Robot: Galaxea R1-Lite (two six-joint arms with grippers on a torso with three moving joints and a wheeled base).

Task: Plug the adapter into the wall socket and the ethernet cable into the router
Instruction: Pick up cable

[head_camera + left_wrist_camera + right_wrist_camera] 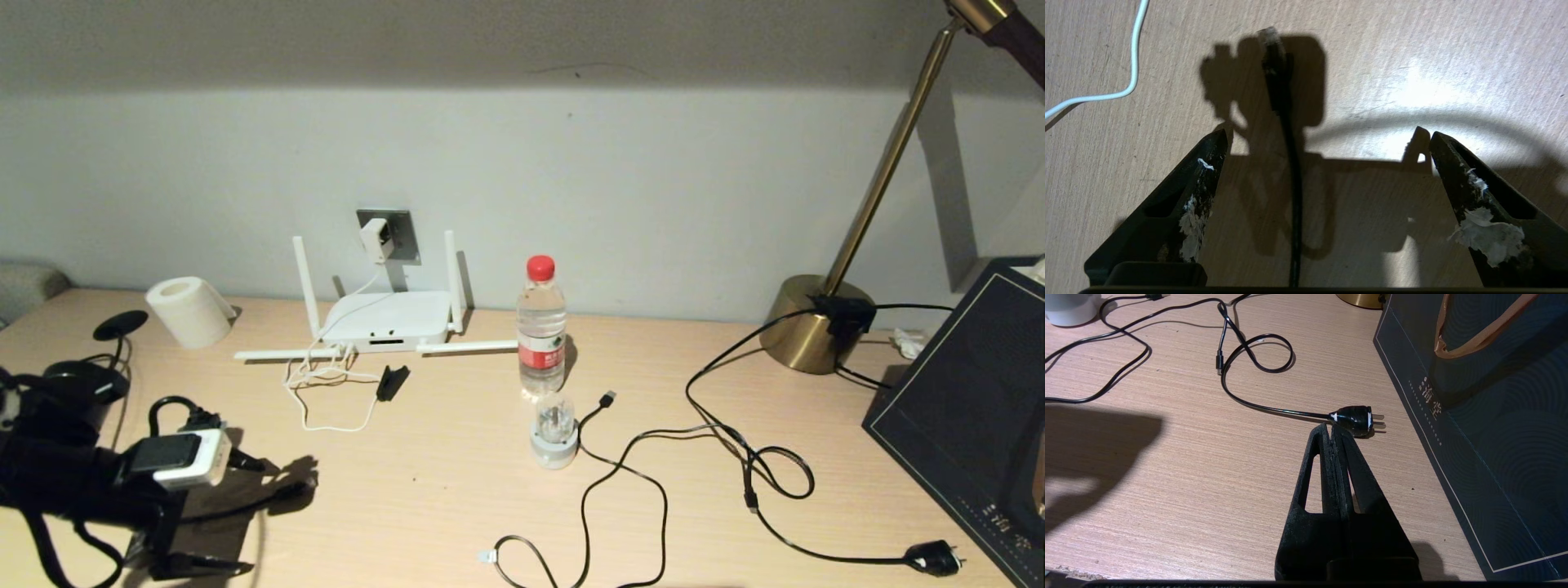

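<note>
The connector's black body (pixel 291 495) lies beyond both fingers, with only cable between them. It is too early to close on the connector, so my left gripper should move down about 3 cm and about 3 cm toward the connector first.
The white adapter (pixel 375 238) sits in the grey wall socket (pixel 398 229) on the back wall, and its thin white cord (pixel 326 384) drops to the desk. Below it lies the white router (pixel 388 321) with two antennas upright and two flat. The black ethernet cable (pixel 1290 171) lies on the desk with its clear-tipped connector (pixel 1269 38) pointing away. My left gripper (pixel 1327 134) is open, low over the desk, with the cable running between its fingers untouched. In the head view the left gripper (pixel 245 514) is at the front left. My right gripper (pixel 1331 428) is shut and empty.
A water bottle (pixel 540 327), a round white-and-clear container (pixel 555 433) and a black clip (pixel 392 382) stand mid-desk. Black USB cable (pixel 608 398) and lamp cord plug (pixel 1355 418) trail to the right. Brass lamp base (pixel 816 322), dark bag (pixel 963 408), paper roll (pixel 189 310).
</note>
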